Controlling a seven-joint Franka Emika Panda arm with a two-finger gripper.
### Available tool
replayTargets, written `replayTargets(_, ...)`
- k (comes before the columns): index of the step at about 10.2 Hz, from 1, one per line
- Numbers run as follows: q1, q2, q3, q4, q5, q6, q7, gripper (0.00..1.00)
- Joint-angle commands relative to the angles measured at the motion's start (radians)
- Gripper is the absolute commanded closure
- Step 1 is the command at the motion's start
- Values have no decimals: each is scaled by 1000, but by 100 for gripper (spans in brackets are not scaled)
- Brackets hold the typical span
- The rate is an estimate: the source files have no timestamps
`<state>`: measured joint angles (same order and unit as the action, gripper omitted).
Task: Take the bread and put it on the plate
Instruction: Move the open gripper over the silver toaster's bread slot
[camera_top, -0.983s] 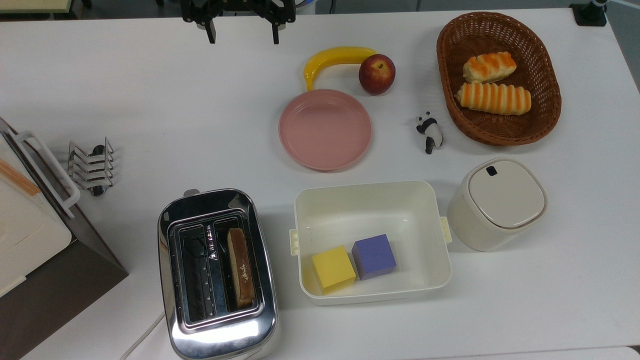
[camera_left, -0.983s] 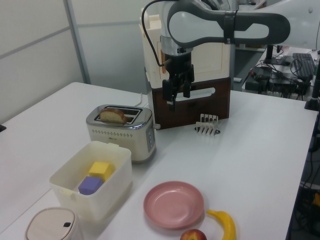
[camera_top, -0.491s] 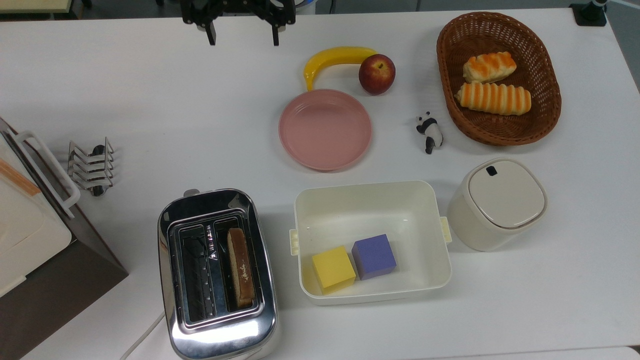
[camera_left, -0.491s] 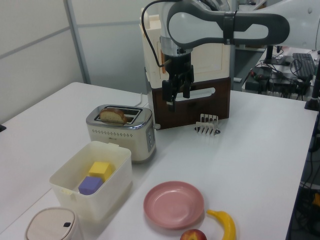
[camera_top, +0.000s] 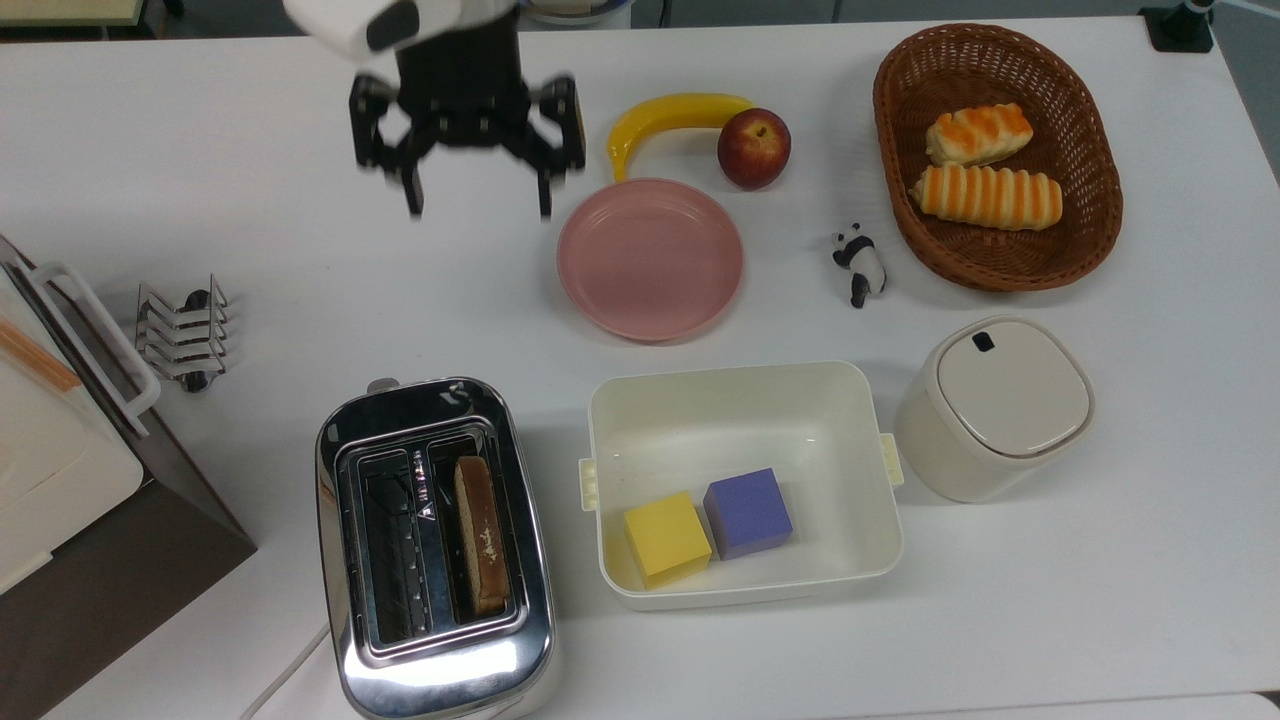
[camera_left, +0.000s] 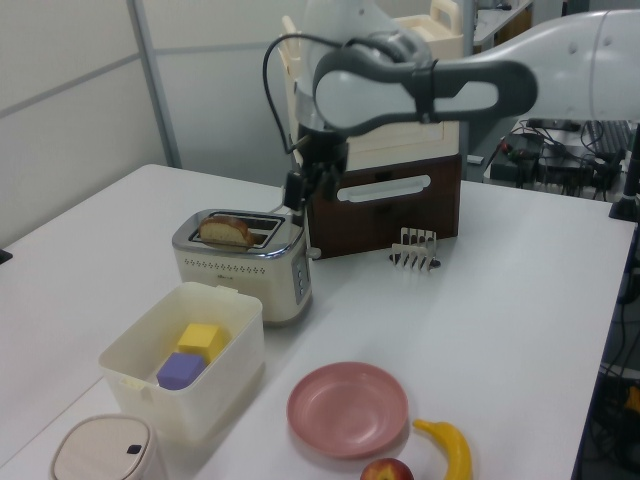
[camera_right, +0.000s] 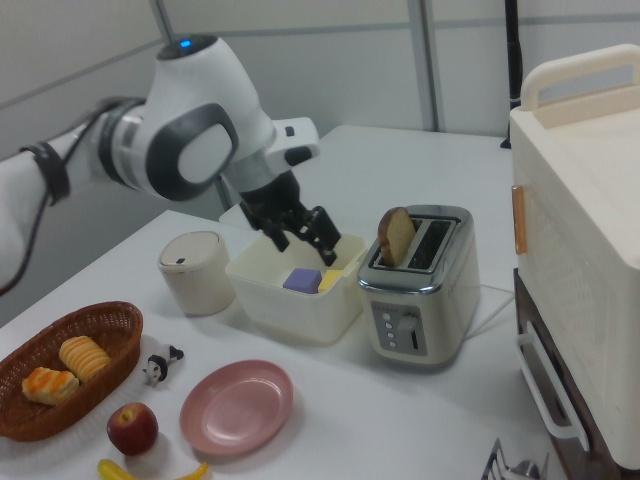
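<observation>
The bread needs to go on the pink plate (camera_left: 347, 410). My gripper will grab the bread by its top edge (camera_left: 228, 222) next.
The bread (camera_top: 480, 535) is a brown slice standing on edge in the right slot of the chrome toaster (camera_top: 350, 470), its top poking out (camera_right: 396, 236) (camera_left: 225, 231). The pink plate (camera_top: 650, 258) lies bare near the table's middle (camera_left: 347, 408) (camera_right: 238, 406). My gripper (camera_top: 478, 207) hangs in the air, open and holding nothing, just to the top view's left of the plate and well apart from the toaster. In the right view the gripper (camera_right: 303, 243) sits to the toaster's left, at about the height of the bread's top.
A cream tub (camera_top: 600, 420) with a yellow and a purple cube stands beside the toaster. A lidded canister (camera_top: 1000, 405), a panda figure (camera_top: 858, 262), a basket of striped rolls (camera_top: 1095, 215), an apple (camera_top: 753, 147) and a banana (camera_top: 670, 115) surround the plate. A toast rack (camera_top: 182, 332) and a bread box (camera_top: 60, 470) stand at the top view's left.
My arm has swung in from the top view's upper edge, down toward the toaster, to beside the plate. The fingers stay open. Bread and plate have not moved.
</observation>
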<state>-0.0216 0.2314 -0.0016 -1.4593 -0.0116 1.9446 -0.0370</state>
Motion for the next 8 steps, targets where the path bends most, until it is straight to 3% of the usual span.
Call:
replayTargets(1, 5, 93, -8, -16, -16, 250, -14, 0)
replayTargets(3, 5, 178, -8, 2, -69, 406, -14, 0)
replayTargets(6, -11, 253, -9, 40, -79, 537, -17, 0)
replayTargets(8, -11, 287, -9, 40, -97, 664, -24, 13)
